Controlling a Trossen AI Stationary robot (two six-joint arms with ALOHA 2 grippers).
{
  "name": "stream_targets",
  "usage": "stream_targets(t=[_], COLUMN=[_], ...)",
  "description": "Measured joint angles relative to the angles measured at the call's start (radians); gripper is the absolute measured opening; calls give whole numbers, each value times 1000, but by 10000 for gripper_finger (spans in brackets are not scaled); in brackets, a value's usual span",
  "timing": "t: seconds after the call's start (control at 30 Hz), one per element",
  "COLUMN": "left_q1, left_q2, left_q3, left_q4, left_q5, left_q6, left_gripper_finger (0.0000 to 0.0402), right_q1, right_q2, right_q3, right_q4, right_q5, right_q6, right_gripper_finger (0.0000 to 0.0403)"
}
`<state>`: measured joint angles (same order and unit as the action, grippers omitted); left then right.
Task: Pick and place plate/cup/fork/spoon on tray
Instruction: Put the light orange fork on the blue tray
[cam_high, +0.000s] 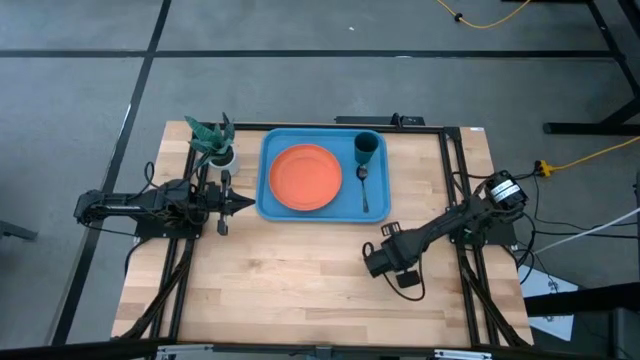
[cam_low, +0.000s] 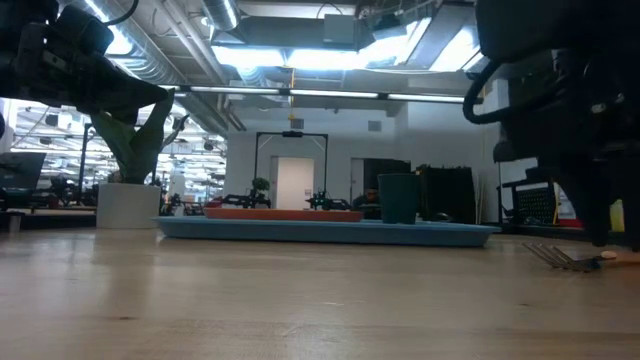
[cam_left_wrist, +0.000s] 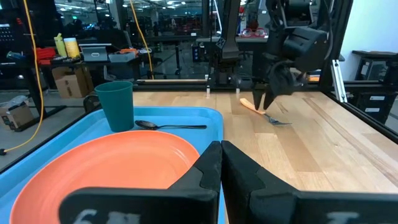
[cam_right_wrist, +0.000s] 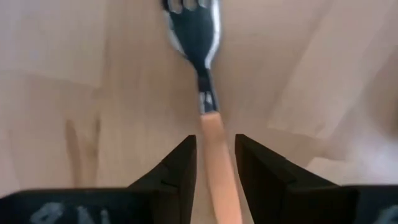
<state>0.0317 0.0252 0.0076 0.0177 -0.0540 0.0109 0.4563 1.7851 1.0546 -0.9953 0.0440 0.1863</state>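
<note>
The fork (cam_right_wrist: 205, 93) needs to go on the light-blue tray beside the plate, so I will grab it by its orange handle (cam_right_wrist: 214, 149) with my right gripper next.
The light-blue tray (cam_high: 268, 208) lies at the far middle of the table. It holds the orange plate (cam_high: 303, 178), the teal cup (cam_high: 366, 148) and the dark spoon (cam_high: 363, 186). The fork (cam_right_wrist: 205, 93) lies flat on the wood to the right of and nearer than the tray, and its tines show in the low view (cam_low: 560, 258). My right gripper (cam_right_wrist: 216, 155) is low over the fork, pointing down. It is open by a narrow gap, with one finger on each side of the orange handle (cam_right_wrist: 214, 149). My left gripper (cam_high: 245, 204) is shut and empty beside the tray's left edge.
A small white pot with a green plant (cam_high: 217, 148) stands at the far left, just beyond my left arm. Bare wood (cam_high: 290, 280) fills the near half of the table. Black frame rails run along both sides of the table.
</note>
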Motion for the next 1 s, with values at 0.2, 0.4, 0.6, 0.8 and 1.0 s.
stream_targets(t=[0.2,0.4,0.6,0.8,1.0], left_q1=[0,0,0,0,0], left_q2=[0,0,0,0,0], left_q3=[0,0,0,0,0], left_q4=[0,0,0,0,0], left_q5=[0,0,0,0,0], left_q6=[0,0,0,0,0], left_gripper_finger=[0,0,0,0,0], right_q1=[-3,-14,-41,-54,-54], right_q2=[0,2,-3,2,3], right_q3=[0,-37,-74,-59,-56], right_q4=[5,68,123,109,96], right_q5=[-20,-15,-38,-60,-61], right_q6=[-35,-19,17,18,19], right_gripper_finger=[116,116,116,116,109])
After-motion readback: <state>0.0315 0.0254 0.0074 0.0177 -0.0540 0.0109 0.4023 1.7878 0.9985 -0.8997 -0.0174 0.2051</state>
